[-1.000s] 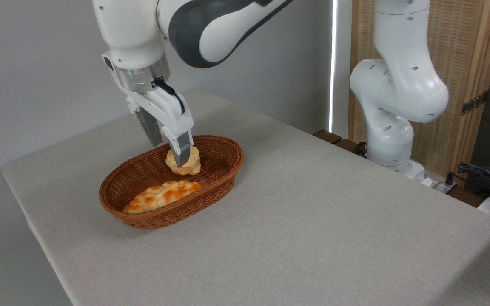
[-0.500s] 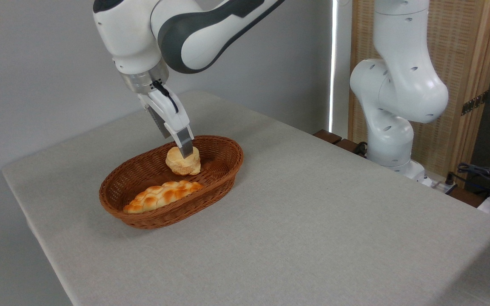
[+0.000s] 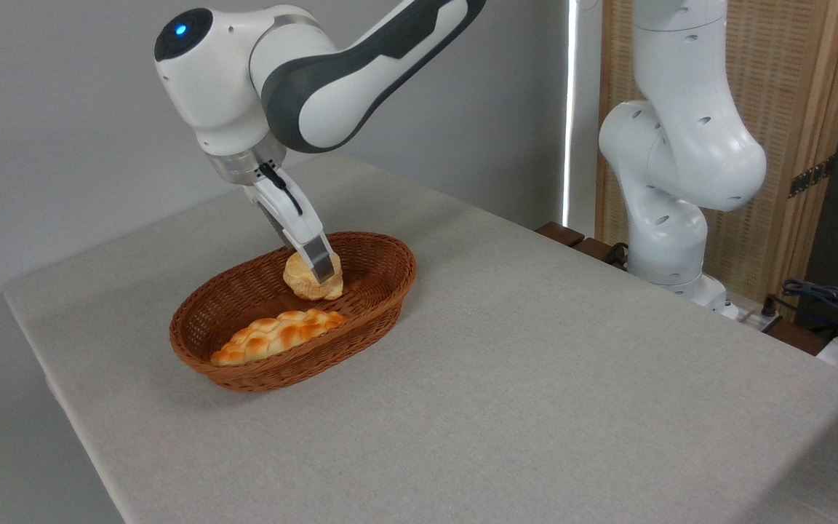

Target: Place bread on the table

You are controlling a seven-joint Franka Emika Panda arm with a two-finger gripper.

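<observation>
My gripper grabs the bread by its rounded sides next, to bring the bread [image 3: 308, 284] out of the wicker basket onto the table.
The bread [image 3: 308, 284], a small pale golden-tan bun, sits at the far end of the brown wicker basket [image 3: 382, 287]. My gripper [image 3: 310, 263] leans down over it from the upper left. It is open, with the near finger [image 3: 321, 263] lying across the bun's front face. The far finger drops behind the bun, so its tip is hidden. The bun rests in the basket. The table [image 3: 535, 378] under its light grey-beige cloth spreads out to the right and front.
A long braided golden-orange loaf [image 3: 277, 336] lies in the basket's near half. The arm's white base [image 3: 670, 240] stands off the table's far right edge, with cables [image 3: 826, 298] beside it. The table's left edge runs close to the basket.
The gripper has turned and tilted from near upright to a slant. It moved across and came down so the near finger now overlaps the bun. The bun has stayed in place.
</observation>
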